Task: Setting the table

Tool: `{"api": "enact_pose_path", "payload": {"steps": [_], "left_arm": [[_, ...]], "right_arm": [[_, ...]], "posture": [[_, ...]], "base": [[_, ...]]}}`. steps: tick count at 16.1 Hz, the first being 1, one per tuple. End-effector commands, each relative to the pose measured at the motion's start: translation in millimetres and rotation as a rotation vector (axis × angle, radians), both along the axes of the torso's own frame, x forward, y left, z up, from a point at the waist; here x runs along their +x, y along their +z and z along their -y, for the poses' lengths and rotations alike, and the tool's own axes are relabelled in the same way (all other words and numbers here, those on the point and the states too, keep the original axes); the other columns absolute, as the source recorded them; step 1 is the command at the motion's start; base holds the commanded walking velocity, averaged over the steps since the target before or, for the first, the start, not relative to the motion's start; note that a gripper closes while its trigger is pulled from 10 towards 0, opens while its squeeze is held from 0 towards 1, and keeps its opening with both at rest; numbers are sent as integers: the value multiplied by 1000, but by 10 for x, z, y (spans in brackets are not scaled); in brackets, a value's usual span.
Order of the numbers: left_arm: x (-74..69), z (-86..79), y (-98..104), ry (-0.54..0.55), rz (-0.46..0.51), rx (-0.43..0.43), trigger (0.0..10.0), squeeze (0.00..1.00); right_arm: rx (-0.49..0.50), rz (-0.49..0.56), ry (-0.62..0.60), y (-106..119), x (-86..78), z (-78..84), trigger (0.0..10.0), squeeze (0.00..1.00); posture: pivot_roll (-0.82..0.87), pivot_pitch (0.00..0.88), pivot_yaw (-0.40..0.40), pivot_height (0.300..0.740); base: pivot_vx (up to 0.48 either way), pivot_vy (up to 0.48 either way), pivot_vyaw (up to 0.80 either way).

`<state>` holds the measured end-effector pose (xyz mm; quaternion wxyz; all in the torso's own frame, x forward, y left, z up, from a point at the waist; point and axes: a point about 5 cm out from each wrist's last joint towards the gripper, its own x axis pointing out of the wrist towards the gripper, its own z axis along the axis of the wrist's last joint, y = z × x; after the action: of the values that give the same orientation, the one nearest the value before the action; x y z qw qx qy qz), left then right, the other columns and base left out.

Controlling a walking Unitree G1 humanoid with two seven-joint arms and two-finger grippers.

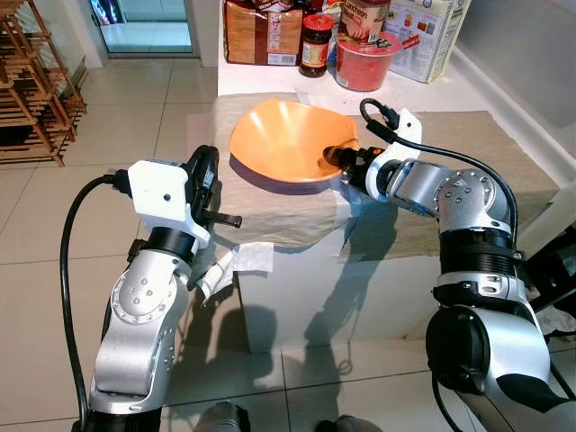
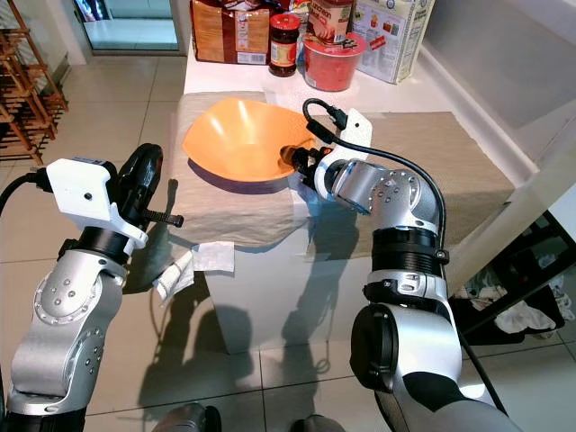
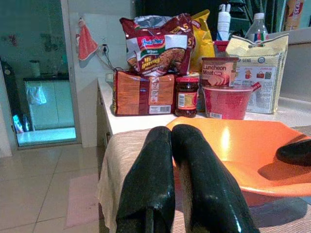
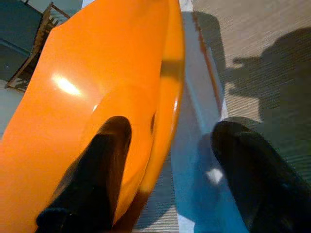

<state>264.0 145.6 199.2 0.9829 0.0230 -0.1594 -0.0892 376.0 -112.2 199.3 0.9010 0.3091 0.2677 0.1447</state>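
My right gripper will grab the orange bowl by its thin rim next, because the bowl is far wider than the open fingers.
An orange bowl [image 1: 283,139] stands on the beige cloth [image 1: 450,135] that covers the table, near its left front corner. My right gripper [image 1: 337,162] is at the bowl's near right rim and is open. In the right wrist view one finger [image 4: 104,160] lies inside the bowl [image 4: 97,73] and the other finger [image 4: 248,165] sits outside over the cloth, with the rim between them and a wide gap. My left gripper [image 1: 205,175] is held up to the left of the table, apart from the bowl. Its fingers [image 3: 150,179] are shut together on nothing.
Groceries line the back of the table: a noodle pack [image 1: 263,31], a dark jar [image 1: 316,43], a red cup [image 1: 364,58] and a white box [image 1: 430,36]. A crumpled white paper [image 1: 243,261] hangs at the table's front left corner. A wooden rack [image 1: 31,81] stands on the tiled floor far left.
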Motion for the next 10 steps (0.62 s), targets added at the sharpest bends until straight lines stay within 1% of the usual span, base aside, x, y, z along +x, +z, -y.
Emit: {"api": "enact_pose_path", "payload": {"steps": [1,6,10], "left_arm": [[-16,36,43,-15,16,9,10000,0],[2,34,47,-12,20,12,10000,0],[0,33,47,-11,20,13,10000,0]], "right_arm": [[8,10,4,96,7,-20,0,0],[20,38,-18,211,34,16,0,0],[15,36,-36,211,41,38,0,0]], "posture": [[9,85,-25,740],[13,71,-31,740],[12,71,-30,740]], "base": [[0,0,0],[0,0,0],[0,0,0]]}}
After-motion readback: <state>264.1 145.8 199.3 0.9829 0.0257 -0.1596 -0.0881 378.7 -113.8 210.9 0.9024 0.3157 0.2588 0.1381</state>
